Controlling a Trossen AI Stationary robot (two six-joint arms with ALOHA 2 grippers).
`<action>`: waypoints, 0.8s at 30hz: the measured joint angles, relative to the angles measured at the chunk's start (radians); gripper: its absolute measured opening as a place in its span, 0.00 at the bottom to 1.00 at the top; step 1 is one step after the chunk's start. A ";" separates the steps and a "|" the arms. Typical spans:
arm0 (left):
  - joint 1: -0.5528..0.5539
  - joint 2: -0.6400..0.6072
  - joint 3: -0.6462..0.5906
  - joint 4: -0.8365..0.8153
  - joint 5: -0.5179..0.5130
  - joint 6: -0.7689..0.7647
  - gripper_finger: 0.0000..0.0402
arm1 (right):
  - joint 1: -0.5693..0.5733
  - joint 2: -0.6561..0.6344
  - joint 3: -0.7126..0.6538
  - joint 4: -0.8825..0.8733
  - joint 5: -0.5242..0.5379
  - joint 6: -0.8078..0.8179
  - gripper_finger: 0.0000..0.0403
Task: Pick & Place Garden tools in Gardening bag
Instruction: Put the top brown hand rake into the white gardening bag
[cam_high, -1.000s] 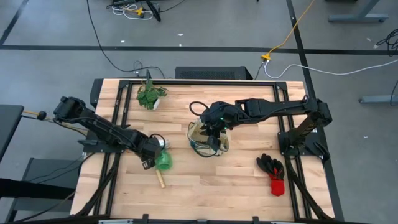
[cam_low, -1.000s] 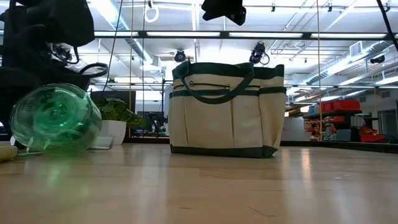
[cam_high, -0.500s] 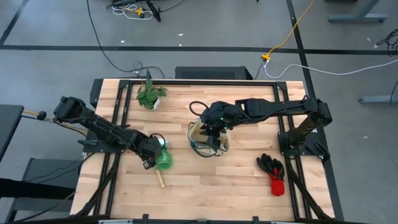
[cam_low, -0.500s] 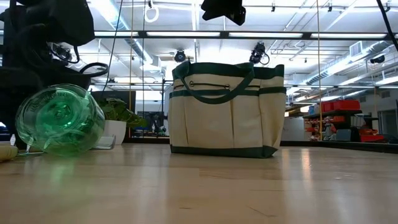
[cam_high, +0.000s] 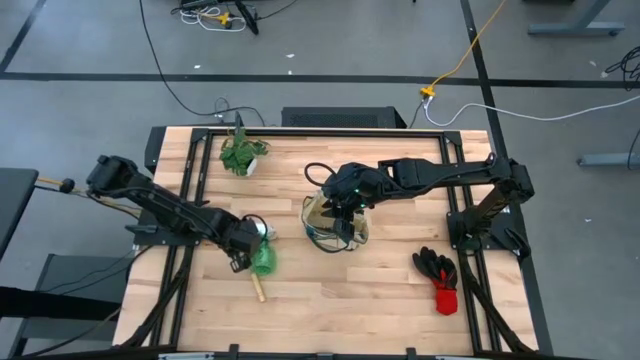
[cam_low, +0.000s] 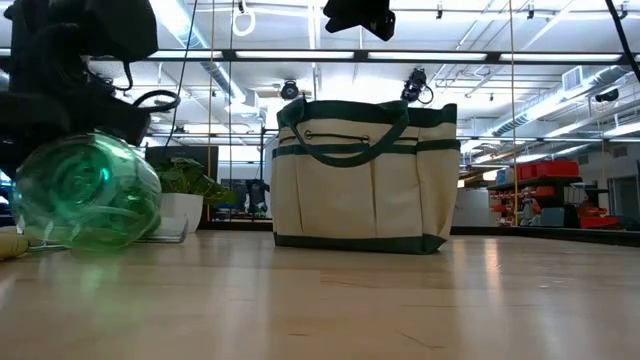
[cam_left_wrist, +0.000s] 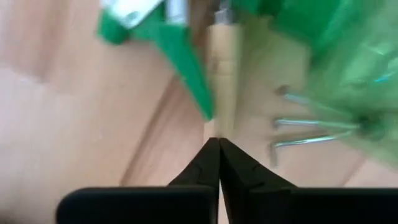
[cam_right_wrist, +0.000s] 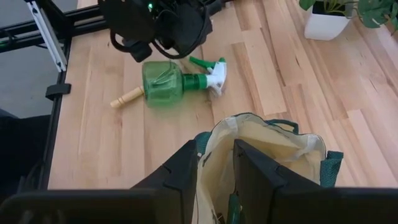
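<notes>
The rake's wooden handle (cam_left_wrist: 222, 81) is below my left gripper, which is shut. My left gripper needs to open again and then go down before it closes on the handle beside the green trigger (cam_left_wrist: 186, 68).
A clear green spray bottle (cam_high: 263, 259) lies on its side on the table's left part, its white and green nozzle (cam_right_wrist: 213, 73) toward the bag. A wooden-handled rake (cam_high: 258, 290) lies beside it, its tines (cam_left_wrist: 298, 127) showing through the bottle. My left gripper (cam_left_wrist: 217, 144) is shut, low beside the bottle and pointing at the wooden handle (cam_left_wrist: 222, 74). The cream bag with green trim (cam_low: 362, 175) stands upright mid-table. My right gripper (cam_right_wrist: 216, 163) is open and empty, above the bag's open top (cam_right_wrist: 261, 140). Black-and-red gloves (cam_high: 440, 272) lie at the right. The shears do not show. My left gripper has its shut fingertips (cam_left_wrist: 211, 155) low over the table, right at the end of the wooden handle (cam_left_wrist: 217, 121) and next to the bottle's green trigger (cam_left_wrist: 186, 68). I cannot tell whether they touch either one.
A small potted plant (cam_high: 241, 155) stands at the far left of the table. Bare wood (cam_high: 340, 295) lies along the near edge between bottle and gloves. The arms' black frames (cam_high: 175, 260) run along both table sides.
The spray bottle has shifted a little on the table beside my left gripper, rocking slightly where it lies. My left gripper has moved a little next to it. My right gripper stays above the bag.
</notes>
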 joint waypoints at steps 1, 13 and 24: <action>-0.004 0.001 0.012 -0.032 -0.014 0.000 0.00 | 0.000 0.000 0.000 0.000 0.000 0.000 0.25; -0.018 -0.002 0.037 -0.013 -0.026 0.014 0.08 | 0.000 0.000 0.000 0.004 0.000 0.000 0.25; -0.018 -0.002 0.037 -0.012 -0.033 0.038 0.27 | 0.000 0.000 0.000 0.007 0.000 0.000 0.25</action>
